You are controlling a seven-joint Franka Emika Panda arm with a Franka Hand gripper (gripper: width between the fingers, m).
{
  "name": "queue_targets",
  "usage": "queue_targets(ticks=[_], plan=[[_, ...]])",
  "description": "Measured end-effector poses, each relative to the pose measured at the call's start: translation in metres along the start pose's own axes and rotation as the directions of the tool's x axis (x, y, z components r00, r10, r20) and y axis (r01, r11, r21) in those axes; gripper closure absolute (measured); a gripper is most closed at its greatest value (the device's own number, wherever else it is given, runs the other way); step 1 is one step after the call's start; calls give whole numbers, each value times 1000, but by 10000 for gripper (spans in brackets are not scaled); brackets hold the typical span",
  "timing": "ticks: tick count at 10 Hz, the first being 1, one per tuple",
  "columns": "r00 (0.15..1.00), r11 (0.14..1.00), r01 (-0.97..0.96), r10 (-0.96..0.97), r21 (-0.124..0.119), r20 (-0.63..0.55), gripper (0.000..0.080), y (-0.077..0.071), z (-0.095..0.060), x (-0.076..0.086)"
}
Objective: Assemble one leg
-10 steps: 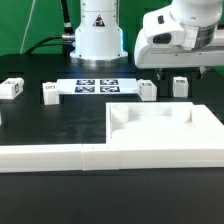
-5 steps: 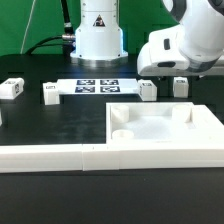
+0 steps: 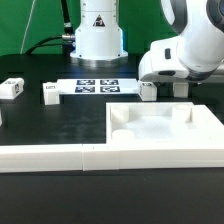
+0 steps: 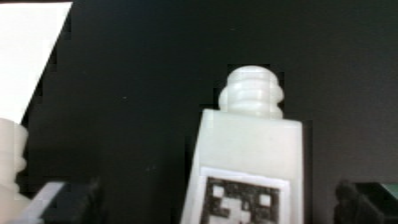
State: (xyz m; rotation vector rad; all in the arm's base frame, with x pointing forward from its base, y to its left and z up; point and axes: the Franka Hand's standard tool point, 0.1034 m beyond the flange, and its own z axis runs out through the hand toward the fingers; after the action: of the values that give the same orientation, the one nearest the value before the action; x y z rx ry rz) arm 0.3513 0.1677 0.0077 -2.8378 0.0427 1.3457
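Note:
The leg's tagged body (image 3: 180,90) (image 4: 244,185) is right beside my fingers, which are low over the black table, so my gripper needs to close on the leg.
Several small white legs with black-and-white tags lie on the black table: two at the exterior view's left (image 3: 12,88) (image 3: 50,92), one (image 3: 147,91) just beside the gripper, and one (image 3: 181,88) partly hidden under it. My gripper (image 3: 176,90) is low over that last leg. In the wrist view this leg (image 4: 246,150) lies between my fingers (image 4: 59,203), its tag near the jaws and its ribbed end (image 4: 251,90) pointing away. My gripper (image 4: 214,206) is open, with dark gaps on both sides of the leg.
The large white tray-like piece (image 3: 205,125) lies close in front of the gripper, with a long white slab (image 3: 50,157) at the front. The marker board (image 3: 97,86) lies by the robot base (image 3: 97,35). A neighbouring white part (image 4: 9,150) shows at the wrist view's edge.
The gripper has come down toward the table over the rightmost leg, which it now partly hides. The other legs and the tray have not moved.

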Motion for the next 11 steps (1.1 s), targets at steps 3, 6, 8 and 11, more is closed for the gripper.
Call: queue_targets(ticks=[3, 6, 8, 11], plan=[[1000, 1000, 0, 0, 0, -1, 177, -1, -1, 0], [1000, 1000, 0, 0, 0, -1, 518, -1, -1, 0], [1000, 1000, 0, 0, 0, -1, 515, -1, -1, 0], [1000, 1000, 18, -18, -1, -5, 515, 0, -3, 0]])
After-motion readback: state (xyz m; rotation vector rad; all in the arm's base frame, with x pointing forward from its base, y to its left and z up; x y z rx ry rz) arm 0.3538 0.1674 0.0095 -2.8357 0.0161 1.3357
